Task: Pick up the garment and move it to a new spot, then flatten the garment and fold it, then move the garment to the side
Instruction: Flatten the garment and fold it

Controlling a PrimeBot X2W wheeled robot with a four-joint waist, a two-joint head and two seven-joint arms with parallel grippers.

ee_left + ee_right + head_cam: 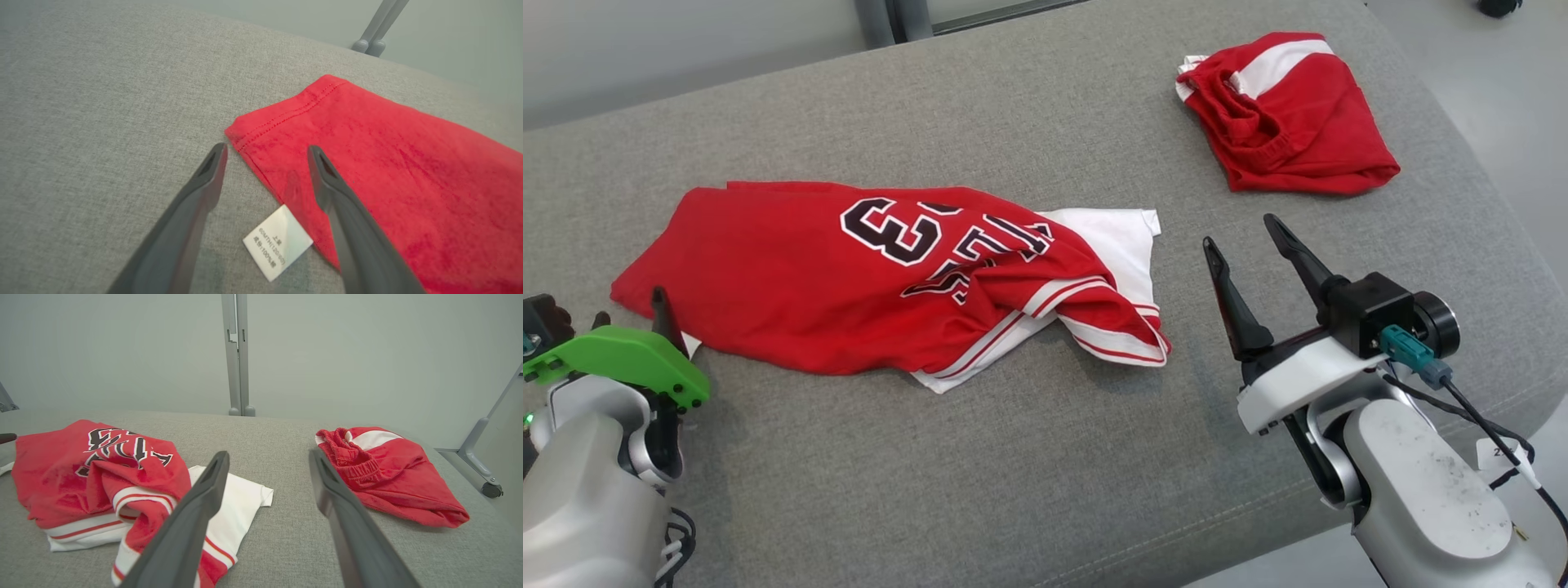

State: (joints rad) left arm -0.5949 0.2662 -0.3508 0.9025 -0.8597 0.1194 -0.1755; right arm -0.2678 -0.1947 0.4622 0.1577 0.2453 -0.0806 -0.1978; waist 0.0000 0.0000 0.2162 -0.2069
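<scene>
The left gripper needs to spread the red jersey's lettered chest (pixel 939 245) out flat, so it should grab the jersey by its hemmed corner (pixel 621 290) next.
The garment (pixel 792 278) is a red jersey with black-and-white lettering and white trim. It lies crumpled across the middle of the grey cushioned surface (pixel 1013 474). My left gripper (pixel 633 314) is open at the jersey's left end. In the left wrist view the left gripper (pixel 267 149) straddles the hemmed corner of the red cloth (pixel 408 163), one finger over the fabric and one over bare cushion. A white care label (pixel 278 243) sticks out between them. My right gripper (pixel 1239 230) is open and empty, just right of the jersey's striped white end (pixel 61 486).
Bunched red shorts (pixel 1298 122) with a white stripe lie at the far right of the cushion, beyond the right gripper (pixel 268 452) and slightly right of it. The cushion's rounded front edge runs close to the right arm. A grey post (pixel 237 355) stands behind.
</scene>
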